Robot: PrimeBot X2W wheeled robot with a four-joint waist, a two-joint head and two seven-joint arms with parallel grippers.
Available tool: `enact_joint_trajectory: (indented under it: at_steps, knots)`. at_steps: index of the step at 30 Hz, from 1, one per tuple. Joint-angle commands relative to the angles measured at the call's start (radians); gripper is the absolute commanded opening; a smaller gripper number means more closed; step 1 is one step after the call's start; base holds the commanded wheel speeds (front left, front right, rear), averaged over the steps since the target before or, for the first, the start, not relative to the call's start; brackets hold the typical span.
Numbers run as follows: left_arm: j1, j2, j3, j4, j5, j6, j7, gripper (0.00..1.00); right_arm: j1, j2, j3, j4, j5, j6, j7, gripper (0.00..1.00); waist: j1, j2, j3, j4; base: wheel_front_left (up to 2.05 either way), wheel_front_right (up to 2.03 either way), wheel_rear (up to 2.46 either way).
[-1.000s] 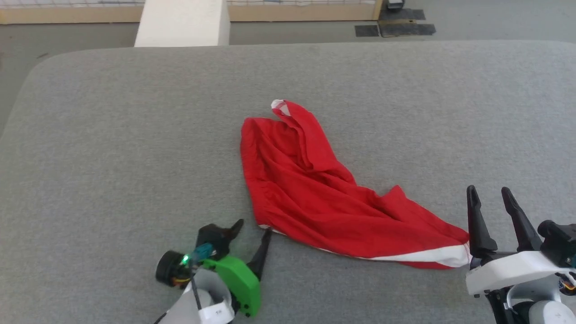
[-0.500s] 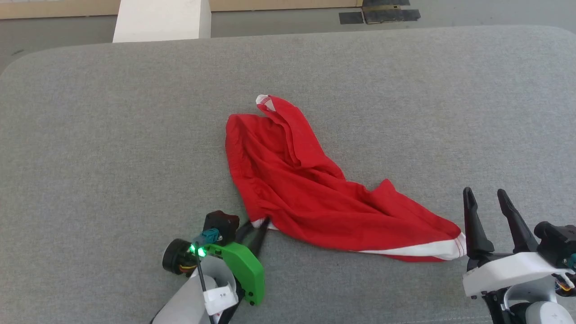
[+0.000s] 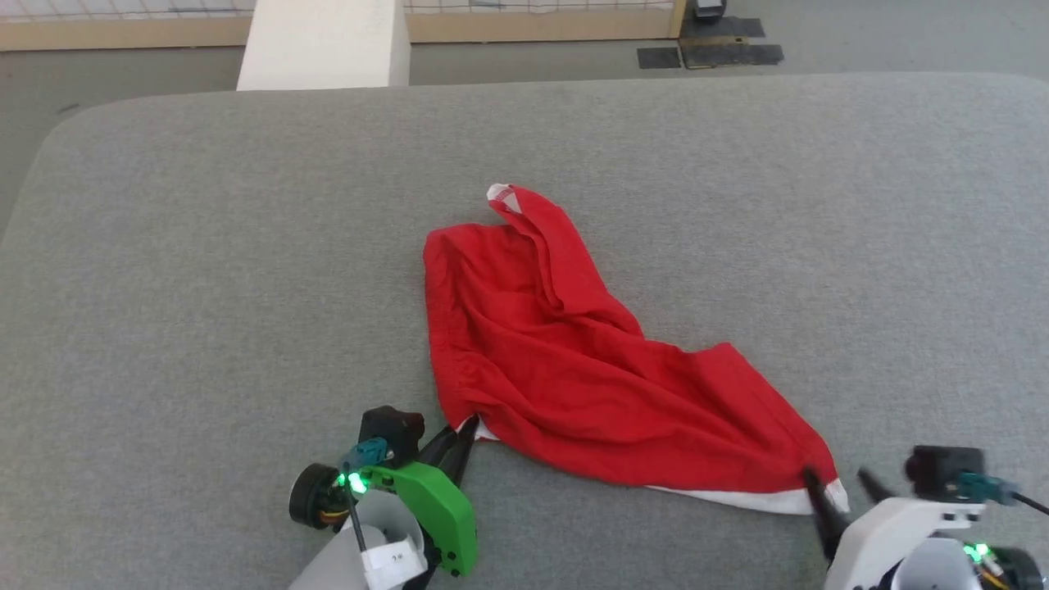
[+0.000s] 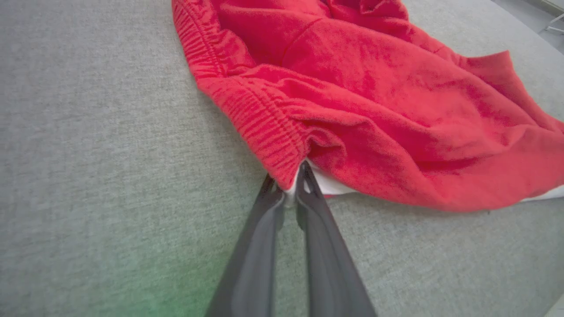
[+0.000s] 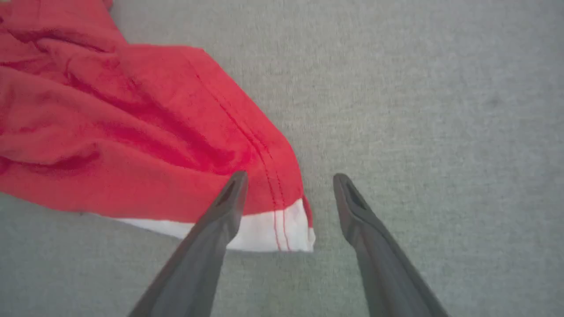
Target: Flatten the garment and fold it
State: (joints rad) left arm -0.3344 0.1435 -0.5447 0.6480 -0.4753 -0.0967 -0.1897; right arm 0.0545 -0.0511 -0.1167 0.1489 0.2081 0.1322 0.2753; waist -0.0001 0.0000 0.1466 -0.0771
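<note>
The red cloth [image 3: 649,413] lies slack and rumpled on the tabletop. Next, my right gripper grips its white-trimmed corner [image 3: 836,493], where the edges stick out, to flatten the cloth.
The red garment [image 3: 574,360] lies crumpled on the grey table, with white trim along its near edge. My left gripper [image 3: 460,433] is shut on its near-left corner. In the left wrist view the two fingertips [image 4: 288,187] pinch the white-edged corner just below the gathered elastic band [image 4: 260,123] of the garment [image 4: 374,110]. My right gripper [image 3: 844,485] is open at the near-right corner. In the right wrist view my right gripper [image 5: 288,185] straddles the corner of the garment [image 5: 132,132] above the white hem [image 5: 264,229], not touching it that I can tell.
The grey padded table [image 3: 205,246] spreads wide on every side of the cloth. Beyond its far edge stand a white block [image 3: 324,45] and dark floor mats [image 3: 713,53].
My left gripper dipped slightly at the near-left corner and shut on it. My right gripper tipped down and came over the white-hemmed corner, still open. The camera shifted slightly.
</note>
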Motion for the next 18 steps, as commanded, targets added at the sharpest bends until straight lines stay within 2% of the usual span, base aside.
enact_joint_trajectory:
  at_steps: [1, 8, 9, 10, 11, 18]
  knots:
    - [0.007, 0.008, -0.004, -0.011, -0.006, 0.007, 0.008, 0.00, 0.004, 0.001, 0.009, 0.006, -0.017, -0.002, 0.048, 1.00, 0.0001, 0.0000, -0.003, 0.011, 0.00, 0.00, 0.00]
    - [0.014, 0.010, -0.016, -0.055, -0.012, 0.017, 0.047, 0.00, 0.007, 0.001, 0.032, -0.016, -0.068, -0.002, 0.269, 1.00, 0.0001, 0.0000, 0.002, 0.030, 0.00, 0.00, 0.00]
    - [0.015, 0.011, -0.018, -0.060, -0.012, 0.018, 0.051, 0.00, 0.008, 0.001, 0.037, -0.025, -0.069, -0.002, 0.292, 0.48, 0.0001, 0.0000, 0.003, 0.032, 0.00, 0.00, 0.00]
    - [0.015, 0.011, -0.019, -0.065, -0.014, 0.019, 0.054, 0.00, 0.008, 0.001, 0.041, -0.037, -0.071, -0.002, 0.306, 0.14, 0.0001, 0.0000, 0.005, 0.034, 0.00, 0.00, 0.00]
    - [0.016, 0.012, -0.020, -0.069, -0.014, 0.020, 0.057, 0.00, 0.009, 0.001, 0.044, -0.046, -0.073, -0.002, 0.313, 0.00, 0.0001, 0.0000, 0.007, 0.035, 0.00, 0.00, 0.00]
    - [0.023, 0.023, -0.029, -0.097, -0.017, 0.024, 0.073, 0.00, 0.027, 0.001, 0.039, -0.105, -0.053, -0.002, 0.323, 0.00, 0.0001, 0.0000, 0.008, 0.034, 0.00, 0.00, 0.00]
